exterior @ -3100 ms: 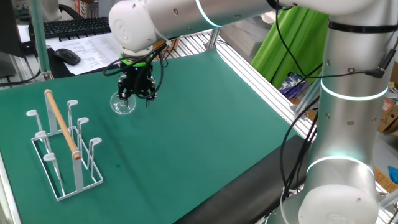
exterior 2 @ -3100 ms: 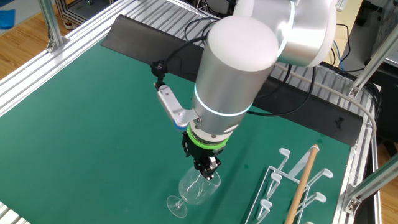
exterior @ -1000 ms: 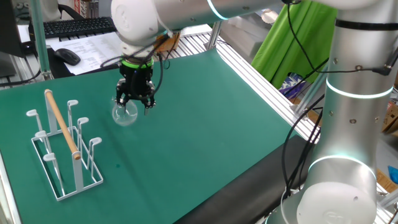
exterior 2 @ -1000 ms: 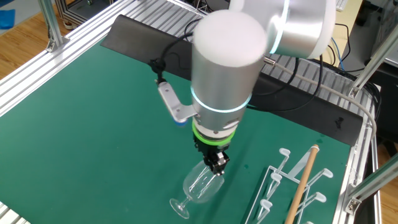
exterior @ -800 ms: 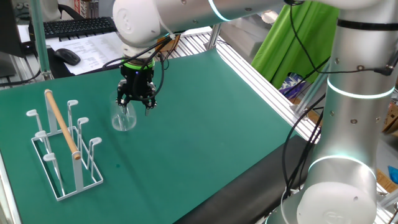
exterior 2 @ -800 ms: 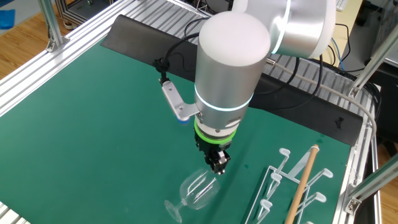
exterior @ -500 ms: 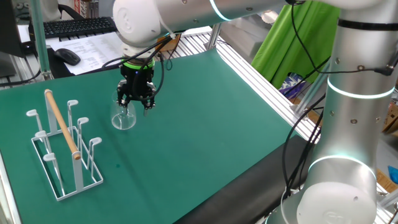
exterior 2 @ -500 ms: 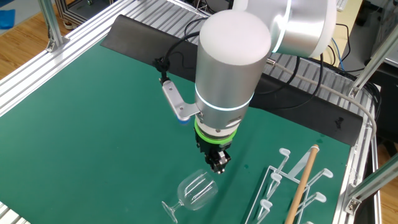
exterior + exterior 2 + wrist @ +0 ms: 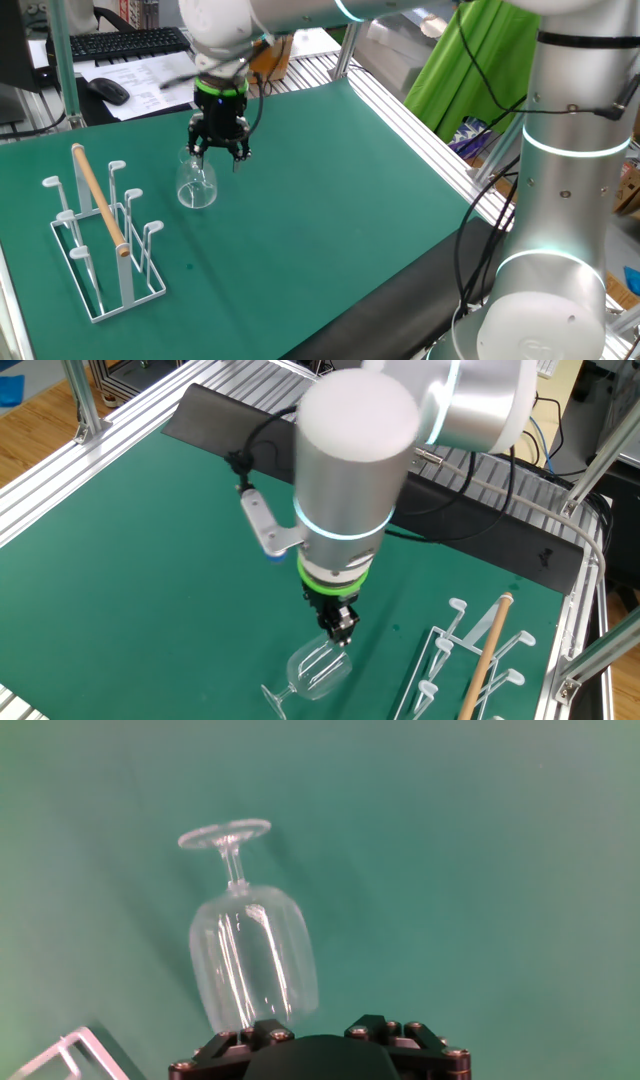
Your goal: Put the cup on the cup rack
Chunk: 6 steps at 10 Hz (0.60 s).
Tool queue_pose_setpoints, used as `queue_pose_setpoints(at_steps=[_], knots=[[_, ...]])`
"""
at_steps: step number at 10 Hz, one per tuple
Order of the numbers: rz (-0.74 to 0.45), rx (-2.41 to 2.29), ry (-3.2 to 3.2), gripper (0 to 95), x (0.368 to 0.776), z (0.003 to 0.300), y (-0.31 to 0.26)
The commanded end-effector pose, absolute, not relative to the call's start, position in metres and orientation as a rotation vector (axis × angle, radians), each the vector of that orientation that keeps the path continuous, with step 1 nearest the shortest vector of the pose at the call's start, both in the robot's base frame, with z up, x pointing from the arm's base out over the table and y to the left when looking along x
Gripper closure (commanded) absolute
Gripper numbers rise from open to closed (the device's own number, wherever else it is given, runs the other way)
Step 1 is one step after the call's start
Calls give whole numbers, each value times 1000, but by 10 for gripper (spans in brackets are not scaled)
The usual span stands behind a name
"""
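I will take hold of the cup by the narrow stem (image 9: pixel 234 867) next, because my gripper's fingers fit around it there and the cup's round bowl gets wide.
The cup (image 9: pixel 197 187) is a clear stemmed glass lying on its side on the green mat, right of the cup rack (image 9: pixel 100 235). In the other fixed view the cup (image 9: pixel 316 668) points its foot toward the near edge and its rim toward the arm. My gripper (image 9: pixel 220 145) hangs just above the rim end and is open, with nothing between its fingers. The hand view shows the cup (image 9: pixel 250 955) ahead and left of the gripper (image 9: pixel 318 1032), foot farthest away. The glass is not gripped.
The cup rack (image 9: pixel 480 660) is white wire with a wooden rod on top; one corner (image 9: pixel 70 1055) shows in the hand view. A keyboard, mouse (image 9: pixel 105 90) and papers lie beyond the mat's far edge. Aluminium rails (image 9: pixel 420 110) border the mat.
A second ago the gripper held the cup's rim, slightly lifted. The cup has since dropped onto the mat and stayed there, while the gripper rose off it and the wrist turned.
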State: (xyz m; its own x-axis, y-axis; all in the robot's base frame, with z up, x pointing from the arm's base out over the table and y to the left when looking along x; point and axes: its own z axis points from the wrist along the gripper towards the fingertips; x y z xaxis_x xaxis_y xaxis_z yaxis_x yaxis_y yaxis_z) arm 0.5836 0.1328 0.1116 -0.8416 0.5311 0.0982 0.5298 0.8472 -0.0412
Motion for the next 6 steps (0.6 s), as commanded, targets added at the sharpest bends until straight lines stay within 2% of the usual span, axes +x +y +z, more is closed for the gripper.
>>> queue_pose_setpoints(at_steps=[1,6], knots=[[10,-852,-2945,380,581,112,131],[-47,-944,-2997,380,584,111,129]])
